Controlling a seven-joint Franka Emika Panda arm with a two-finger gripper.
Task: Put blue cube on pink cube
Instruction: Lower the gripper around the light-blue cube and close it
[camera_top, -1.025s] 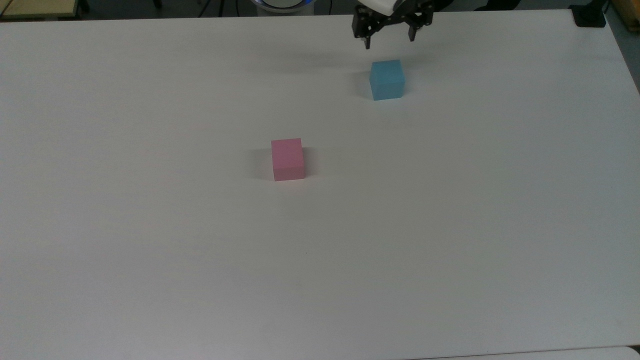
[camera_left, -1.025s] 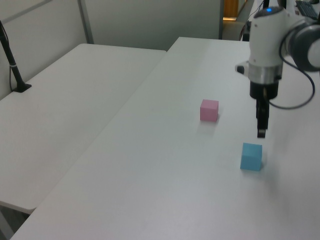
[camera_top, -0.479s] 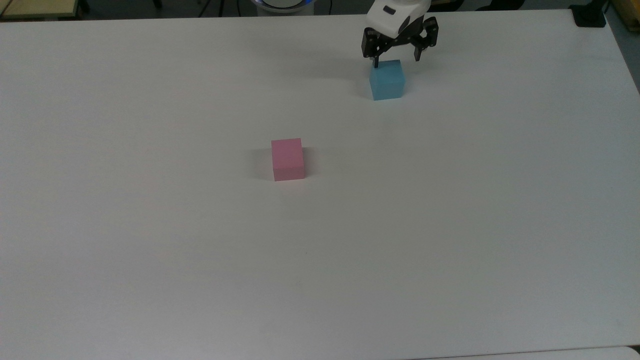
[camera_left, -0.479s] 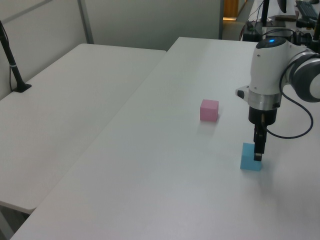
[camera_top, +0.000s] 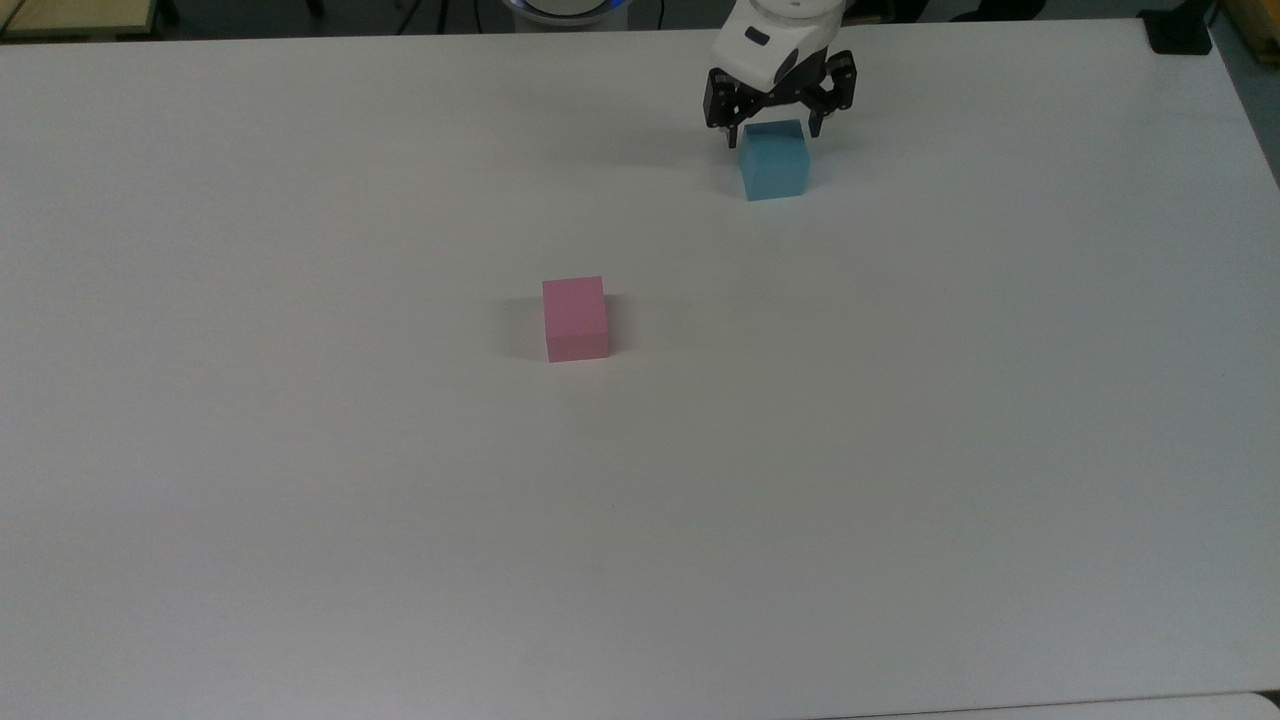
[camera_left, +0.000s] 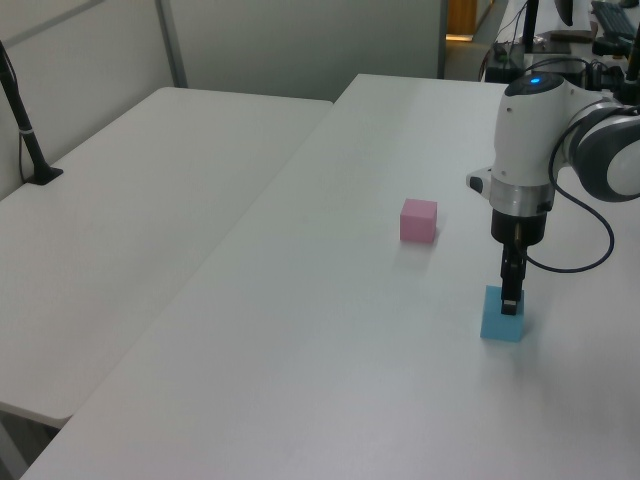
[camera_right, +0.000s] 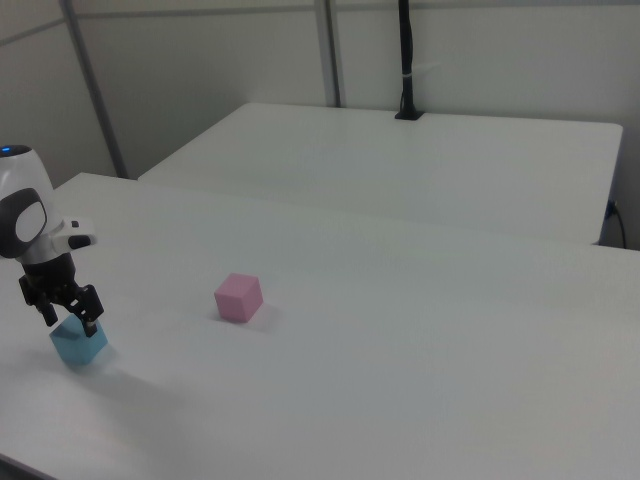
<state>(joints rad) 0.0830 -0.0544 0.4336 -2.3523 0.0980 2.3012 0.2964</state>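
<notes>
The blue cube will go on the pink cube (camera_left: 419, 221), so the gripper will next pick up the blue cube by its upper part (camera_left: 494, 298).
The blue cube (camera_top: 776, 165) rests on the white table (camera_top: 300, 520) near the far edge in the top view. My gripper (camera_top: 774, 138) hangs straight down over it and is open, one finger on each side of the cube's top. In the left view the gripper (camera_left: 511, 304) overlaps the blue cube's (camera_left: 498, 325) top edge. The right view has the gripper (camera_right: 68, 320) low on the blue cube (camera_right: 80, 345). The pink cube (camera_top: 576, 318) stands alone near the table's middle, well apart from the blue one; it is also in the left view (camera_left: 418, 220) and the right view (camera_right: 238, 297).
A second white table (camera_left: 150, 200) adjoins this one, with a black post (camera_left: 25, 130) clamped to it. A black clamp (camera_top: 1180, 30) sits at the top view's far right corner. Bare tabletop lies between the two cubes.
The gripper has come down from above the table's far edge onto the blue cube, its fingers now straddling the cube's top. Both cubes have stayed put.
</notes>
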